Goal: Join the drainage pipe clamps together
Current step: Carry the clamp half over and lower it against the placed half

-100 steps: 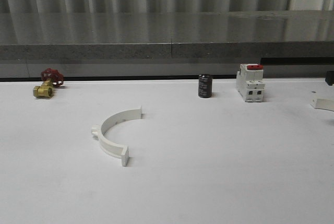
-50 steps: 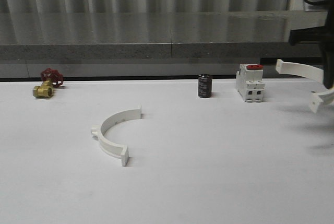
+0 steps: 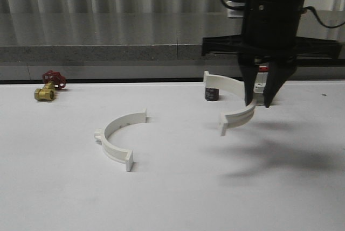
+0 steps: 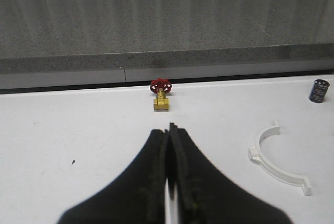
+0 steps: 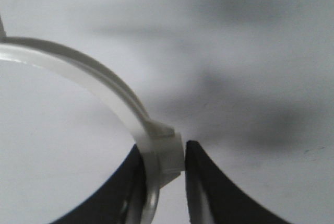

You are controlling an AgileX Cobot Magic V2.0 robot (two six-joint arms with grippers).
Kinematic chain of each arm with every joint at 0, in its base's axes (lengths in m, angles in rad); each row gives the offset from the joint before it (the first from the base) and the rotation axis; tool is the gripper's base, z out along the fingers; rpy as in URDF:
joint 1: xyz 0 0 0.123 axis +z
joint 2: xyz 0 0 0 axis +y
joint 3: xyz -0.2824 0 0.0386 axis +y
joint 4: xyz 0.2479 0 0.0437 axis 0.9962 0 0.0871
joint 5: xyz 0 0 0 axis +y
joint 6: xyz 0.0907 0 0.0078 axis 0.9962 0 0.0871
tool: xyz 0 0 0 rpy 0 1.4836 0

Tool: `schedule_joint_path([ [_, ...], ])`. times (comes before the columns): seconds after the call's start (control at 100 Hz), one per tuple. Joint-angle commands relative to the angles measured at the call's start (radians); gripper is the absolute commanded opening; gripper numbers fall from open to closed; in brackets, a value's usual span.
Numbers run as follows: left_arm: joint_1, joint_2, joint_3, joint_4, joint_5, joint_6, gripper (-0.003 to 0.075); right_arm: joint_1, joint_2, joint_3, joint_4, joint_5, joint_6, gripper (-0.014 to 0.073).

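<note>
My right gripper's clamp hangs in the air, far from the clamp lying on the tabletop, so it's too early to let go. My right gripper should keep holding its clamp and move about 10 cm across toward the one on the tabletop and about 6 cm down first, then let go.
One white half-ring drainage pipe clamp [image 3: 117, 137] lies flat on the white table, left of centre; it also appears in the left wrist view as clamp [image 4: 275, 156]. The other clamp [image 3: 233, 84] hangs in the air right of centre, its open side facing left. My right gripper [image 3: 259, 102] is shut on this clamp's outer lug, and the right wrist view shows the band [image 5: 104, 83] pinched between the fingers of the gripper [image 5: 164, 156]. My left gripper [image 4: 168, 130] is shut with nothing in it, above bare table, left of the lying clamp.
A brass valve with a red handwheel [image 3: 48, 85] sits at the back left. A black cylinder [image 3: 211, 95] stands at the back, partly behind the held clamp. The white breaker's red switch [image 3: 262, 68] peeks out behind the right gripper. A grey ledge [image 3: 108, 53] bounds the table's far edge.
The right arm has come in from the right edge, moving left with the clamp in its grip. The clamp on the table has not moved.
</note>
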Motion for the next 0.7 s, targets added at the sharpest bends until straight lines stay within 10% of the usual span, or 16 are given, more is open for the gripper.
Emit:
schedule_joint_path([
  [0.0, 0.002, 0.014, -0.025, -0.017, -0.081, -0.003, -0.0021, 0.044, -0.028, -0.04, -0.008, -0.005, 0.045, 0.0187],
  [0.69, 0.002, 0.014, -0.025, -0.009, -0.081, -0.003, -0.0021, 0.184, 0.227, -0.285, -0.008, 0.015, 0.261, 0.0187],
])
